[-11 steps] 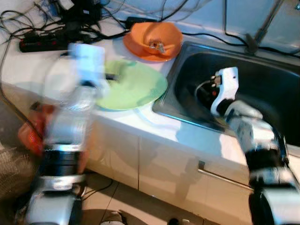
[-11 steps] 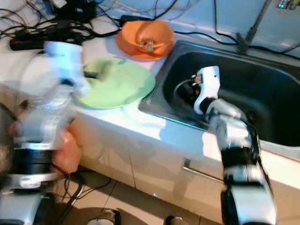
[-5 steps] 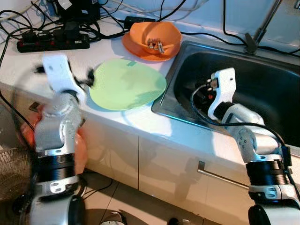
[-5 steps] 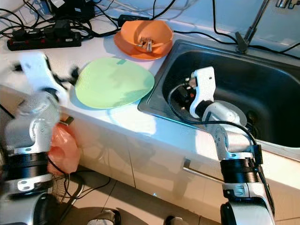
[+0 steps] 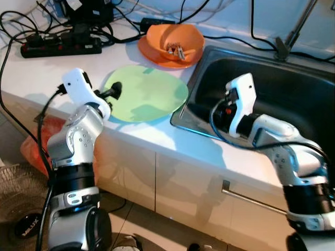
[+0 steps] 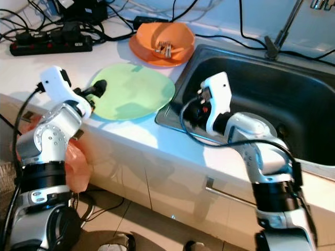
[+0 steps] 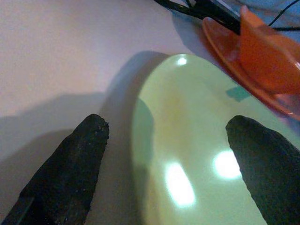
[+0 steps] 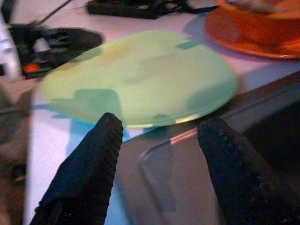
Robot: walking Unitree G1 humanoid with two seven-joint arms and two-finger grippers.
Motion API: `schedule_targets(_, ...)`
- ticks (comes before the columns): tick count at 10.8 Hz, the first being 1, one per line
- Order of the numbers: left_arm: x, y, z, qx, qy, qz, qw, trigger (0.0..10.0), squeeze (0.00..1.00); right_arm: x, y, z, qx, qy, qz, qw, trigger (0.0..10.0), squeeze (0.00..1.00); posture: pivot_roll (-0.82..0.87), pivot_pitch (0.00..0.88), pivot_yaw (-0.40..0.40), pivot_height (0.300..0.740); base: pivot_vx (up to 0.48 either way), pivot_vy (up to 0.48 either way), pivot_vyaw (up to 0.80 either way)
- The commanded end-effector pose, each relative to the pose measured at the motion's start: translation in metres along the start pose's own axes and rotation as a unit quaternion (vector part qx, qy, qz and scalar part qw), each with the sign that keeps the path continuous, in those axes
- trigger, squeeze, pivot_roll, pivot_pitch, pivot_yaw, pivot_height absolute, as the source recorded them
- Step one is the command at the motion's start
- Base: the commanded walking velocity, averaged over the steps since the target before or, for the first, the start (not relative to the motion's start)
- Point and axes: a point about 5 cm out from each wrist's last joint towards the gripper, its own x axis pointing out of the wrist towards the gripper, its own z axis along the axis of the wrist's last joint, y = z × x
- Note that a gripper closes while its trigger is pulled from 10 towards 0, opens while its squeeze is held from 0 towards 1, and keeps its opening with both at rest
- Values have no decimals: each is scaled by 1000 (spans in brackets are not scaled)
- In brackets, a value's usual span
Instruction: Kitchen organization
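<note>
The robot's right gripper will next grab the green plate by the thin rim (image 5: 186,95) (image 8: 199,116) beside the sink, because the plate is far wider than the open fingers.
A pale green plate (image 5: 149,94) lies flat on the white counter (image 5: 36,73), just left of the sink. Behind it an orange bowl (image 5: 175,37) holding cutlery sits on an orange plate. My left gripper (image 5: 111,92) is at the green plate's left edge. In the left wrist view it (image 7: 168,123) is open, with the plate's rim (image 7: 187,154) between its fingers. My right gripper (image 8: 161,123) is open and empty. It is low over the sink's left rim (image 8: 187,136) and points at the green plate (image 8: 140,75).
A dark steel sink (image 5: 282,94) fills the right side, with a faucet (image 5: 293,31) behind it. A black power strip (image 5: 60,47) and tangled cables lie at the counter's back left. An orange bag (image 5: 36,149) hangs below the counter edge, near a cabinet handle (image 5: 251,198).
My left arm has swung down from a raised, blurred pose and brought its gripper to the green plate's left edge. My right arm has shifted left toward the sink's left rim.
</note>
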Motion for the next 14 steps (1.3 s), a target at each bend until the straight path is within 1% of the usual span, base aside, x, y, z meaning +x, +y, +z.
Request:
schedule_targets(1, 0, -3, -5, -13, 22, 2, 1000, 10000, 0, -4, 4, 0, -2, 8, 20, 1000, 10000, 0, 133, 105, -12, 740, 0, 0, 0)
schedule_targets(2, 1, -4, -8, -31, 35, 1, 999, 10000, 0, -4, 5, 0, -4, 12, 23, 1000, 10000, 0, 135, 103, -10, 740, 0, 0, 0)
schedule_targets(3, 1, -7, -11, -59, 57, -7, 997, 10000, 0, -4, 5, 1, -7, 15, 23, 1000, 10000, 0, 136, 100, -9, 740, 0, 0, 0)
schedule_targets(4, 1, -12, -16, -114, 86, -20, 990, 10000, 0, -4, 6, 3, -8, 12, 24, 1000, 10000, 0, 138, 98, -7, 740, 0, 0, 0)
schedule_targets(5, 2, -13, -17, -138, 95, -29, 985, 10000, 0, -4, 6, 3, -12, 14, 22, 1000, 10000, 0, 138, 98, -5, 740, 0, 0, 0)
schedule_targets(6, 3, -14, -15, -177, 101, -47, 978, 10000, 0, -4, 5, 2, -18, 19, 16, 1000, 10000, 0, 136, 98, -3, 740, 0, 0, 0)
schedule_targets(7, 4, -14, -15, -180, 101, -48, 977, 10000, 0, -4, 5, 1, -18, 20, 16, 1000, 10000, 0, 136, 98, -3, 740, 0, 0, 0)
schedule_targets(8, 4, -15, -12, -202, 107, -65, 971, 0, 0, -4, 6, 2, -17, 20, 16, 1000, 10000, 0, 134, 100, -3, 740, 0, 0, 0)
schedule_targets(11, 7, -11, -12, -221, 120, -63, 966, 0, 0, -4, 6, 0, -19, 24, 14, 999, 10000, 0, 134, 100, -3, 740, 0, 0, 0)
schedule_targets(14, 8, -10, -15, -228, 131, -65, 963, 0, 0, -3, 6, -2, -19, 29, 13, 999, 10000, 0, 133, 103, -4, 740, 0, 0, 0)
